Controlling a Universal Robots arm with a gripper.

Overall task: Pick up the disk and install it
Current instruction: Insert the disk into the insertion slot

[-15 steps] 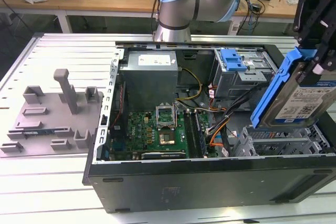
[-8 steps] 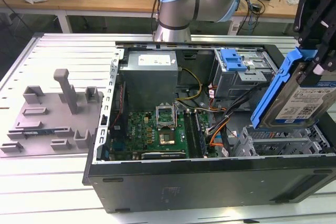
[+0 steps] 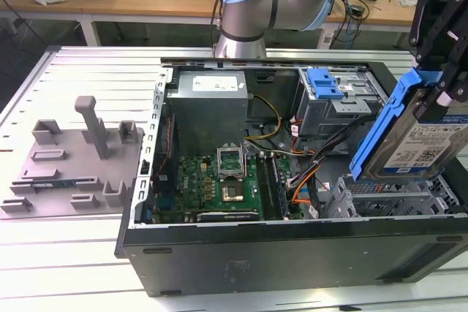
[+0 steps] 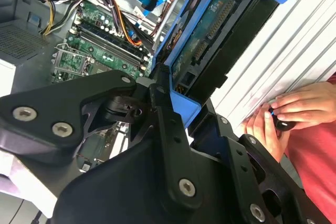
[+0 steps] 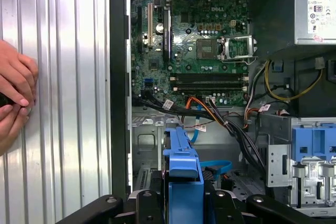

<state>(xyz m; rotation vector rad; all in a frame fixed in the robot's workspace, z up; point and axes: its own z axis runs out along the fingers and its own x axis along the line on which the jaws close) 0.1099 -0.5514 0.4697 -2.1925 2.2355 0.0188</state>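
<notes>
The disk's lower edge (image 3: 395, 177) is tilted above the grey drive bay (image 3: 387, 196). My gripper needs to lower the disk into the bay before it lets go.
The disk (image 3: 418, 144), a silver drive with a white-and-blue label in a blue carrier, hangs tilted over the open computer case (image 3: 292, 253) at the exterior view's right. It sits just above the grey drive bay (image 3: 387, 196). My gripper (image 3: 441, 85) comes down from above and is shut on the disk's upper end. The second wrist view shows the disk's green circuit-board side (image 4: 210, 30) between my black fingers (image 4: 168, 124). In the first wrist view the blue carrier edge (image 5: 184, 166) sticks out from the gripper (image 5: 184, 205) over the case interior.
Inside the case lie the motherboard (image 3: 219, 180), power supply (image 3: 208, 100), loose cables (image 3: 307, 173) and a second cage with a blue latch (image 3: 325, 84). A grey fixture (image 3: 80, 158) stands on the slatted table. A person's hands (image 5: 16, 93) rest on the table beside the case.
</notes>
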